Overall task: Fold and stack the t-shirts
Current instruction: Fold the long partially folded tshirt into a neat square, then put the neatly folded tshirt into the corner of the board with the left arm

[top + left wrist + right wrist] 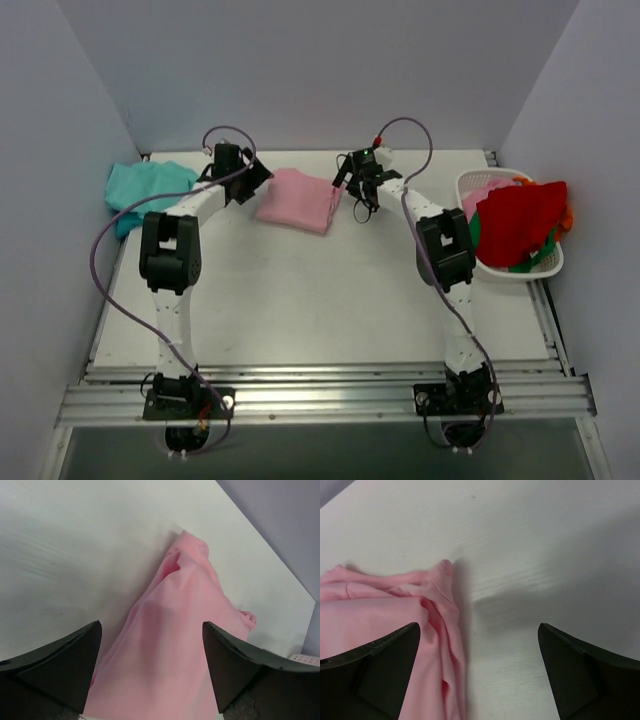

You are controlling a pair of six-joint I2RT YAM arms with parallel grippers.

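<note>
I should next grab the folded pink t-shirt by its edge nearest my base with my left gripper, to stack it on top of the teal t-shirt point(140, 188).
A folded light pink t-shirt point(297, 200) lies at the back middle of the table. A folded teal t-shirt point(140, 188) lies at the back left. My left gripper point(256, 178) is open at the pink shirt's left edge; in the left wrist view the pink cloth point(175, 640) lies between and below the spread fingers point(60, 665). My right gripper point(352, 190) is open just off the pink shirt's right edge; in the right wrist view the shirt's edge point(440, 645) lies by the left finger point(375, 670), bare table under the rest.
A white plastic basket point(540, 268) at the right edge holds red point(520, 225), green, orange and pink garments. Grey walls close in the table on three sides. The arms' bases sit on a metal rail point(320, 395) at the near edge.
</note>
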